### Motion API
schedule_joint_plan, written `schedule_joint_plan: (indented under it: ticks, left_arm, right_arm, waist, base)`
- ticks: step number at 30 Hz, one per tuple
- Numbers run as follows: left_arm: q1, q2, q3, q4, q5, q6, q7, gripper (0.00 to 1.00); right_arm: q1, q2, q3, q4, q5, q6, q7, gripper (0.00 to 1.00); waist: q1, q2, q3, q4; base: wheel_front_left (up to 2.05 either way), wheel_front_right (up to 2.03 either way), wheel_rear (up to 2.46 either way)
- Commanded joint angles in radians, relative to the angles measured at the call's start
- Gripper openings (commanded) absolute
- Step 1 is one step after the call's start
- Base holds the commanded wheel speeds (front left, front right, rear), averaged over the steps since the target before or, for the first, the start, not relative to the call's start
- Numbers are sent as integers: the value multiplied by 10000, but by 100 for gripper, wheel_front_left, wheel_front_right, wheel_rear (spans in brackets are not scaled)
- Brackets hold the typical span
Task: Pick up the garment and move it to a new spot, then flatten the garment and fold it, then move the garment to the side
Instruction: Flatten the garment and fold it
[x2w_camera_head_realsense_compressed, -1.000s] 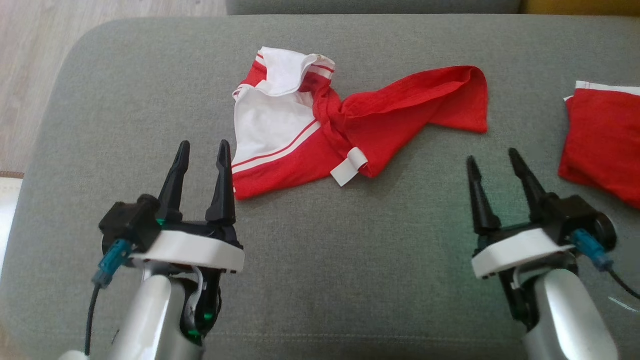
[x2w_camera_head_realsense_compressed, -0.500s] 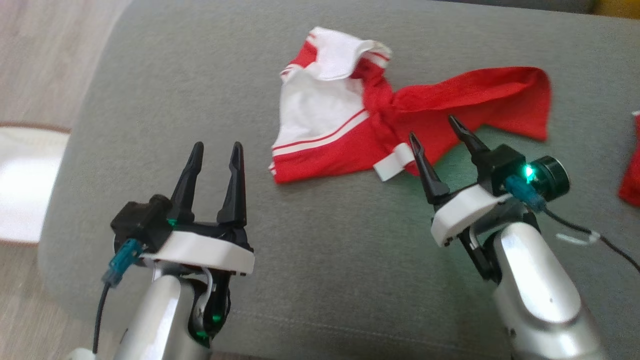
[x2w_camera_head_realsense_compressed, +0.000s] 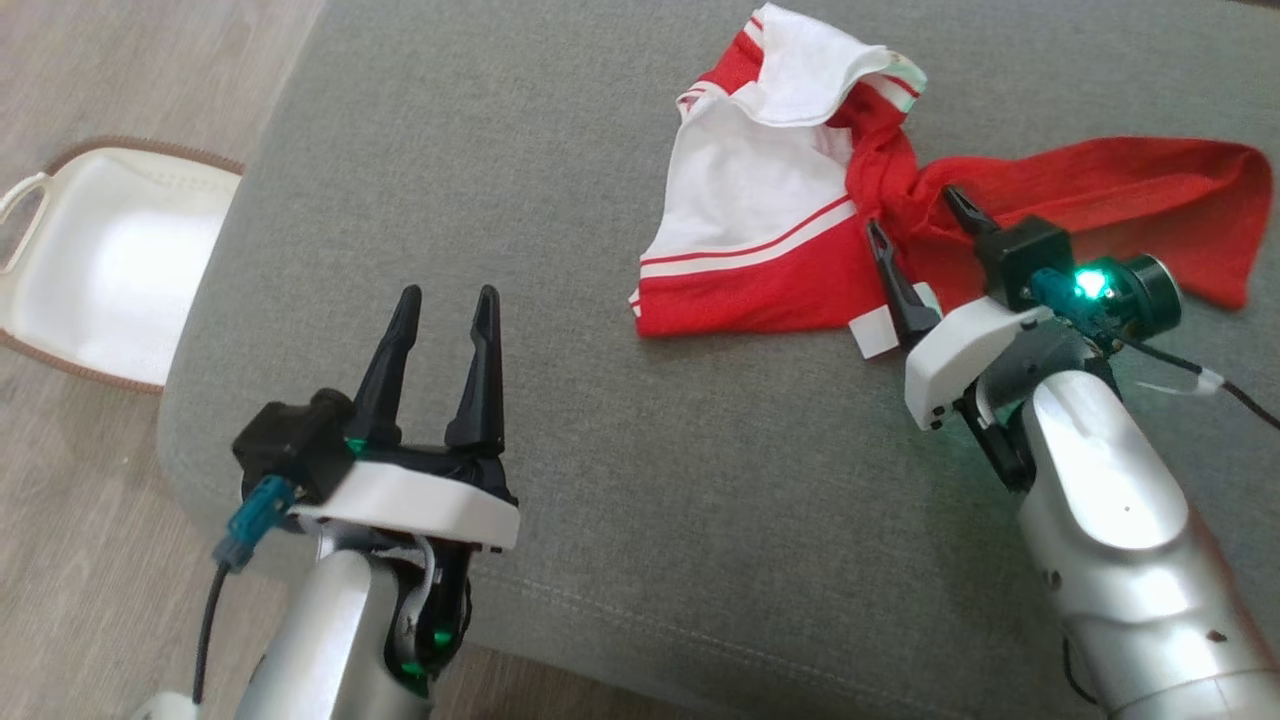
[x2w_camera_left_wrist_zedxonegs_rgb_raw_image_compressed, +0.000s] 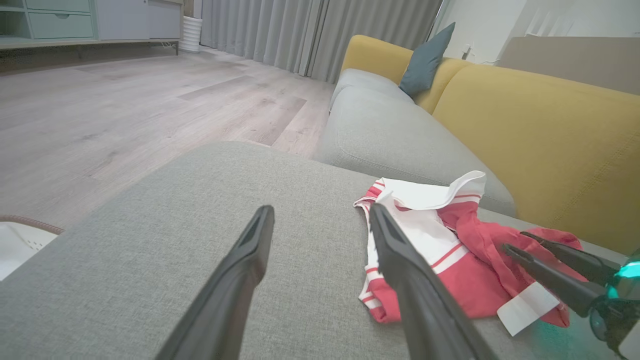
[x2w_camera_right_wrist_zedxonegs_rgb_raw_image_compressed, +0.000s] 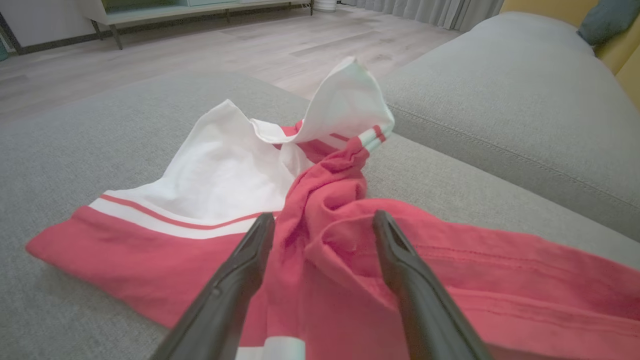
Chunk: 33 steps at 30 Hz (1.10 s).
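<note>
The right gripper grabs the garment by that bunched fold (x2w_camera_head_realsense_compressed: 921, 214) (x2w_camera_right_wrist_zedxonegs_rgb_raw_image_compressed: 330, 246) next. The garment's red cloth bunches up into a raised fold there while its end lies flat.
The garment (x2w_camera_head_realsense_compressed: 780, 230) is red and white and lies crumpled and twisted on the grey cushion (x2w_camera_head_realsense_compressed: 560, 160), with a white tag at its near edge. It also shows in the left wrist view (x2w_camera_left_wrist_zedxonegs_rgb_raw_image_compressed: 450, 260) and fills the right wrist view (x2w_camera_right_wrist_zedxonegs_rgb_raw_image_compressed: 310, 220). My right gripper (x2w_camera_head_realsense_compressed: 915, 215) is open, its fingers standing over the twisted red middle of the garment (x2w_camera_right_wrist_zedxonegs_rgb_raw_image_compressed: 325, 200), one on each side of the bunched fold. My left gripper (x2w_camera_head_realsense_compressed: 445, 295) is open and empty over bare cushion, to the left of the garment.
A white basket (x2w_camera_head_realsense_compressed: 100, 260) with a brown rim stands on the wooden floor left of the cushion. A yellow sofa back (x2w_camera_left_wrist_zedxonegs_rgb_raw_image_compressed: 540, 135) and a second grey seat (x2w_camera_left_wrist_zedxonegs_rgb_raw_image_compressed: 395, 135) lie beyond the garment. The cushion's near edge (x2w_camera_head_realsense_compressed: 620, 640) is close below my arms.
The head camera has turned left, so the scene has shifted right and the basket has come into view. My right gripper has moved forward onto the garment's red middle. The left gripper stays open.
</note>
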Motion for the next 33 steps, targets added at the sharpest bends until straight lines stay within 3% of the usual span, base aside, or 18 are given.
schedule_joint_plan:
  ticks: [1,2,3,13,23,33]
  left_arm:
    - [-433,93,296,-354,-19,41,-49,100]
    - [-438,93,297,-357,-19,43,-49,100]
    - [-444,93,302,-355,-19,50,-49,100]
    - [-429,93,447,-326,62,62,-49,100]
    - [-498,93,383,-437,1,63,-49,100]
    - [-785,93,95,-531,-283,55,-49,100]
  right_arm:
    - [-350,21,275,-162,107,33,-10,100]
    - [-405,10,331,-46,163,33,23,67]
    - [-453,6,383,50,230,33,39,0]
    - [-1135,-426,268,-425,502,33,-197,0]
    - [-3089,-2088,316,-1888,1481,33,1193,0]
    - [-5396,-3639,345,-133,1424,33,2028,0]
  waist:
    - [-1,0,43,29]
    - [-1,0,56,34]
    - [-1,0,65,32]
    - [-1,0,-98,-370]
    - [-1,0,-158,-613]
    - [-1,0,462,150]
  base:
    - [0,0,0]
    - [0,0,0]
    - [0,0,0]
    - [0,0,0]
    - [0,0,0]
    - [0,0,0]
